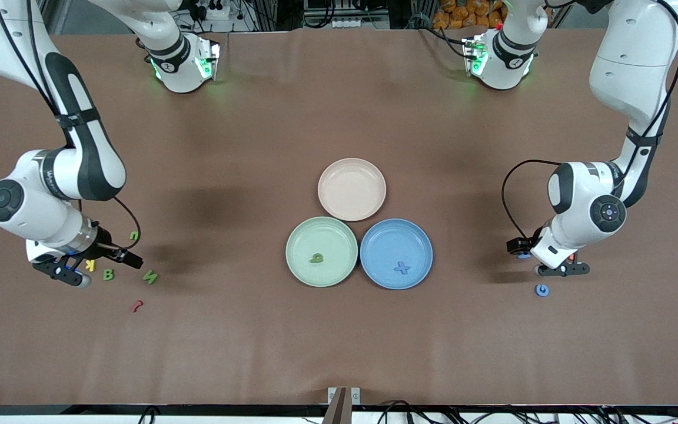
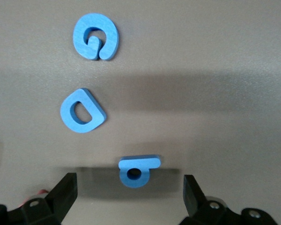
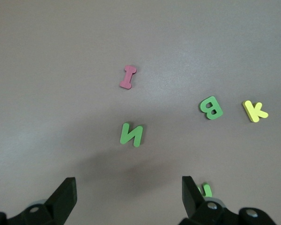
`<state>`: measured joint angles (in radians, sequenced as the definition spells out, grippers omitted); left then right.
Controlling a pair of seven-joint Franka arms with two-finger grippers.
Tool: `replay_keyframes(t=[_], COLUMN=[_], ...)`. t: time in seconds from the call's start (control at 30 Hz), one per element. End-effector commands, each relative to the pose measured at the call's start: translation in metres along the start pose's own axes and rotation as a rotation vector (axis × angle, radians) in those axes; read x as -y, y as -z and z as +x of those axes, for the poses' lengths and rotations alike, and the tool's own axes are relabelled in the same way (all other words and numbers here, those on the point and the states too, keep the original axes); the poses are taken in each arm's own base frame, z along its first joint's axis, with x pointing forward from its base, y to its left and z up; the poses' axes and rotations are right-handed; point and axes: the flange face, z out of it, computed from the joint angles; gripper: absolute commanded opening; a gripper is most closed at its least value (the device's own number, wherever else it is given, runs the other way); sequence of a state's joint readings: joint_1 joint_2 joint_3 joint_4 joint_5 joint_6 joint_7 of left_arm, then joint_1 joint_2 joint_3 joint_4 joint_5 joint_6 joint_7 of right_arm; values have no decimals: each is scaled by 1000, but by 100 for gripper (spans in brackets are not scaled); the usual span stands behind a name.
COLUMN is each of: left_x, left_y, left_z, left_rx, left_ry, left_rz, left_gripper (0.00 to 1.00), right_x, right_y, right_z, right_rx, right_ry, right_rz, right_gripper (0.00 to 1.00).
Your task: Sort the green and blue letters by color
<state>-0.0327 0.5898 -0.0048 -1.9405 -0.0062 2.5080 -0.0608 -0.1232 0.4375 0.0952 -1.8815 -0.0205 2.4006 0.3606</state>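
Observation:
The blue b [image 2: 145, 162] is between my left gripper's fingers, which are low over its shadow. My left gripper should close now. Closing now would hold the b.
Green letters B [image 1: 108, 274], N [image 1: 150, 276] and u [image 1: 133, 235] lie at the right arm's end of the table. My right gripper [image 1: 100, 266] hangs open above them. In the right wrist view N [image 3: 132, 134] and B [image 3: 210, 107] lie ahead of the empty right gripper [image 3: 129, 197], and u [image 3: 205, 189] sits beside one finger. My left gripper [image 1: 542, 259] is open low over the blue b [image 2: 138, 169], which lies between its fingers [image 2: 65, 192]. Blue D [image 2: 82, 111] and G [image 2: 95, 36] lie further out. A green letter [image 1: 316, 258] rests on the green plate [image 1: 333, 238], a blue X [image 1: 402, 268] on the blue plate [image 1: 386, 244].
An empty pink plate [image 1: 351, 189] touches the two others, farther from the front camera. A yellow K [image 1: 90, 264] and a dark red piece [image 1: 136, 305] lie among the green letters. The blue G [image 1: 542, 290] lies nearest the front camera of the blue letters.

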Motion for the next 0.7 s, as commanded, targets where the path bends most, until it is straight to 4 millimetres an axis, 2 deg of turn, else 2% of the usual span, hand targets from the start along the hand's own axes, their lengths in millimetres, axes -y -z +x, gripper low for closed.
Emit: replay_keyframes(t=[0.0,0.2,0.23,0.3,0.4,0.43,0.5,0.63,0.67], left_x=[-5,-5,-5,-5,-3,-2,-2,1,0], left_y=[-1,-3,-4,-4,-6,-4,-3,-3,-3], left_z=[7,8,7,8,8,10,12,12,12], left_rx=[7,7,8,7,8,3,0,-1,-1], left_ry=[20,15,15,14,11,12,7,12,8], left_rz=[-21,-20,-20,-20,-18,-19,-20,-20,-19], left_gripper=[100,100,96,83,70,63,43,18,7], right_x=[-5,-1,1,1,7,8,13,16,16], right_y=[-19,-52,-57,-64,-74,-79,-88,-94,-94], right_z=[-3,-4,-5,-2,2,2,4,9,10], right_rx=[-20,-23,-23,-25,-22,-20,-19,-24,-26], right_ry=[3,8,11,14,22,25,31,33,33], right_rz=[8,5,5,1,-8,-11,-23,-33,-33], right_gripper=[96,92,92,90,87,87,85,83,81])
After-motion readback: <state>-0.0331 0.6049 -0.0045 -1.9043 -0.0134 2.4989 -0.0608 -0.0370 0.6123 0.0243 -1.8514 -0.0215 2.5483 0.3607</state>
